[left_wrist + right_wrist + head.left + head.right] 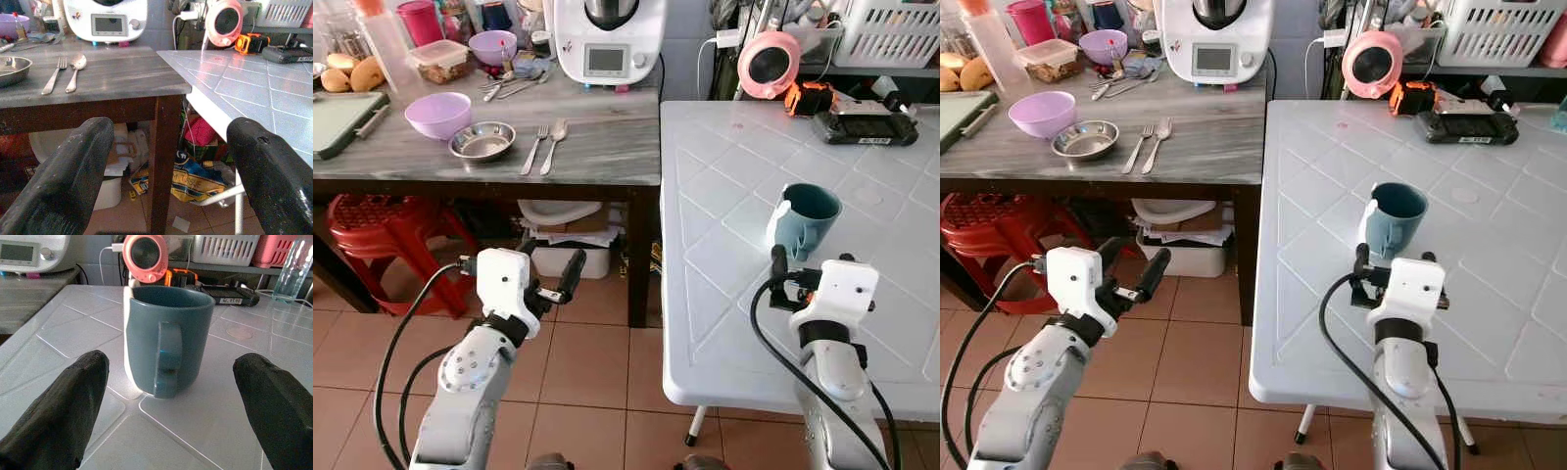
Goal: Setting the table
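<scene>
The teal mug's round body takes up nearly the whole gap between the fingers, so the robot's right gripper will next grab the mug by its slim, flat-sided handle [808,240].
A teal mug [806,217] stands upright on the white plastic table [724,186], its handle turned toward me. My right gripper [811,262] is open just short of the mug, a little above the table top, its fingers [73,401] apart and empty. On the grey-topped side table [607,137] lie a fork [534,149] and a spoon [554,145] side by side, beside a steel bowl [481,141] and a purple bowl [437,114]. My left gripper [551,262] is open and empty, in front of that table's edge and a little higher than its top, over the tiled floor.
A white kitchen machine [607,39], a smaller purple bowl [493,45] and food boxes crowd the back of the grey table. A pink round appliance [769,64] and a black device [865,125] sit at the white table's far side. A red stool [382,225] stands underneath.
</scene>
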Available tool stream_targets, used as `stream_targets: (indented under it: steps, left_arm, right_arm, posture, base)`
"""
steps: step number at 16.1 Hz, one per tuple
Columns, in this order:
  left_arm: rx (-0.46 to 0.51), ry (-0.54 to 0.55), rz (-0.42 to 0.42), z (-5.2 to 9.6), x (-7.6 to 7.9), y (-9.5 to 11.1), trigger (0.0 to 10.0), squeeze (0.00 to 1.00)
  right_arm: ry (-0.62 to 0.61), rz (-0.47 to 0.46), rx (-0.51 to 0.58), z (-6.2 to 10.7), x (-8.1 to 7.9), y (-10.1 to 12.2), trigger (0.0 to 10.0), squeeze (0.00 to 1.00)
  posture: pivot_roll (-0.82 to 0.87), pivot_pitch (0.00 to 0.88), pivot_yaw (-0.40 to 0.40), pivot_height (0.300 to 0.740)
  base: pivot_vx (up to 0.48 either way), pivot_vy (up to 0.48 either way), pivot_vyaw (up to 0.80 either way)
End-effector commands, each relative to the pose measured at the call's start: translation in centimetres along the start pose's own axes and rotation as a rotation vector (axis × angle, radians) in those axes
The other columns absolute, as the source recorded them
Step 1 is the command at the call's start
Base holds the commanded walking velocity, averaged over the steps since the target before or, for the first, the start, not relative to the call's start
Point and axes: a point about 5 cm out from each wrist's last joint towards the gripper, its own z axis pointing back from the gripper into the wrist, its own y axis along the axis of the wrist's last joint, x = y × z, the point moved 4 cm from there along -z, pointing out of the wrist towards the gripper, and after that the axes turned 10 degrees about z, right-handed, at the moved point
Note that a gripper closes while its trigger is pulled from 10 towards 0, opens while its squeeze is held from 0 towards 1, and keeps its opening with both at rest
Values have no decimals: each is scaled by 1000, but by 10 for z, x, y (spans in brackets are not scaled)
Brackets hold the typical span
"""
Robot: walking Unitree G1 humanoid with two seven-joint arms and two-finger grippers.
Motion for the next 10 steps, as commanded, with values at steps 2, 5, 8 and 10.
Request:
stream_targets:
  steps: [2,5,8,10]
  left_arm:
    - [-18,-19,-10,3,2,1,10000,0]
    - [-34,-20,-22,4,0,1,10000,0]
    - [-50,-26,-31,4,0,0,10000,0]
    - [-58,-27,-34,5,-1,0,10000,0]
  right_arm:
    - [-13,10,-11,-5,5,-1,10000,0]
    - [-38,16,-31,-9,13,-4,10000,0]
    - [-46,14,-32,-17,18,-3,10000,0]
    - [-46,11,-30,-22,19,-1,10000,0]
  posture:
    - [7,47,56,740]
    - [14,56,64,740]
    - [18,60,72,740]
    - [22,62,75,740]
  base:
    - [0,0,0]
    - [0,0,0]
    - [0,0,0]
    - [0,0,0]
